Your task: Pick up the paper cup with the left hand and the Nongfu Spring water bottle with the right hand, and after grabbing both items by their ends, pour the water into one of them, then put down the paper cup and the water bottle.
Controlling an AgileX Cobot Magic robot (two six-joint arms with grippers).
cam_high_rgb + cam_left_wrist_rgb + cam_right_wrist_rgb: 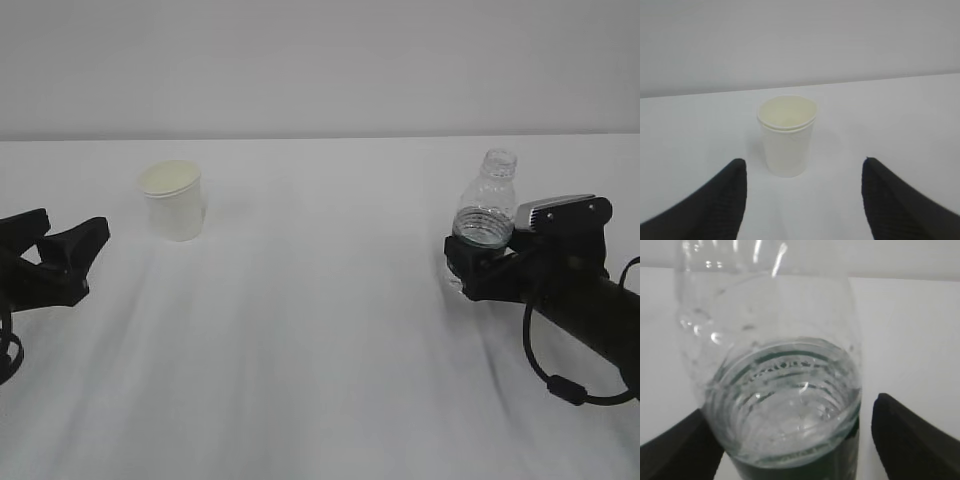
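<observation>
My right gripper should next keep the capless bottle steady by grabbing it by its lower body (478, 246), because water (483, 227) stands in the bottle's bottom.
The white paper cup (173, 200) stands upright on the table at the back left, with its cream inside showing in the left wrist view (787, 135). My left gripper (70, 232) is open, a short way to the left of the cup; in the wrist view (803, 161) the cup stands ahead of the two fingertips, apart from them. The clear, capless Nongfu Spring water bottle (487, 200) stands upright on the right, with water in its lower part (775, 340). My right gripper (480, 262) (790, 407) is open around the bottle's lower body. A gap shows at the right finger (905, 435).
A white cloth covers the table (320, 340), and it ends at a plain pale wall (320, 60) behind. The right arm's black cable (560, 385) loops down over the cloth at the right.
</observation>
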